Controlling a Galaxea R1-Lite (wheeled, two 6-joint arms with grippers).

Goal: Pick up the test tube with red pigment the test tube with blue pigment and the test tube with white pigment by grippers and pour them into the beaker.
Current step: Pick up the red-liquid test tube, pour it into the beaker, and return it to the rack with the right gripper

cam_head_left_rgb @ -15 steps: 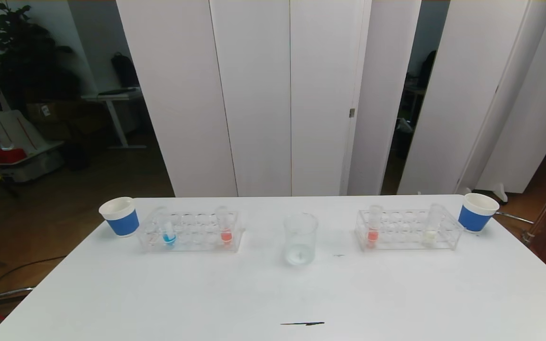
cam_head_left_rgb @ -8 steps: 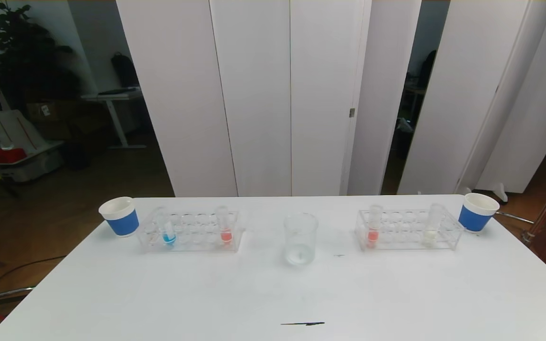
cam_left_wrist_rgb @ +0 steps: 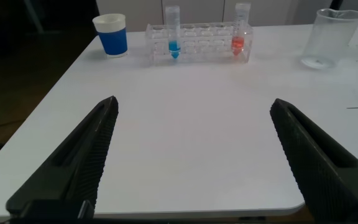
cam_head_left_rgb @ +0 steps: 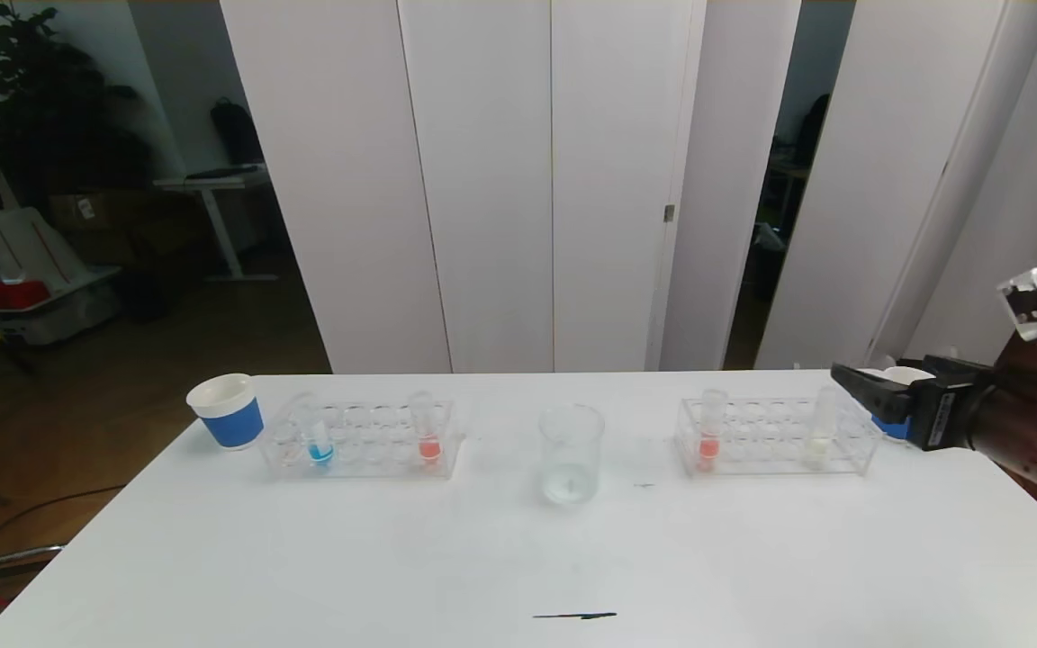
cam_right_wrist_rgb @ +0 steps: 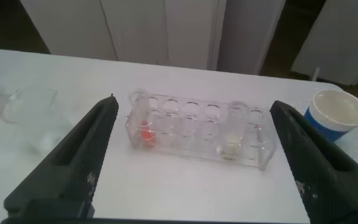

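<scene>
Next, my right gripper reaches the red-pigment test tube and grips its upper end, since the rack closes around the tube's lower part.
The clear beaker [cam_head_left_rgb: 570, 454] stands at the table's middle. The left rack [cam_head_left_rgb: 361, 463] holds the blue-pigment tube [cam_head_left_rgb: 320, 441] and a red-pigment tube [cam_head_left_rgb: 428, 434]. The right rack [cam_head_left_rgb: 775, 463] holds a red-pigment tube [cam_head_left_rgb: 708, 434] and the white-pigment tube [cam_head_left_rgb: 817, 434]. My right gripper [cam_head_left_rgb: 853, 387] is open and empty, above the right rack's right end; in the right wrist view [cam_right_wrist_rgb: 191, 102] the red tube [cam_right_wrist_rgb: 143, 121] and white tube [cam_right_wrist_rgb: 234, 134] stand in front of it. My left gripper [cam_left_wrist_rgb: 192, 102] is open and empty, low by the table's near edge, outside the head view.
A blue-banded paper cup [cam_head_left_rgb: 229, 412] stands left of the left rack. Another [cam_right_wrist_rgb: 335, 115] stands just right of the right rack, partly hidden behind my right gripper in the head view. A dark streak [cam_head_left_rgb: 574, 616] lies near the table's front edge.
My right arm has come into the head view from the right, its gripper now over the right rack's right end. The tubes, racks and beaker have not moved.
</scene>
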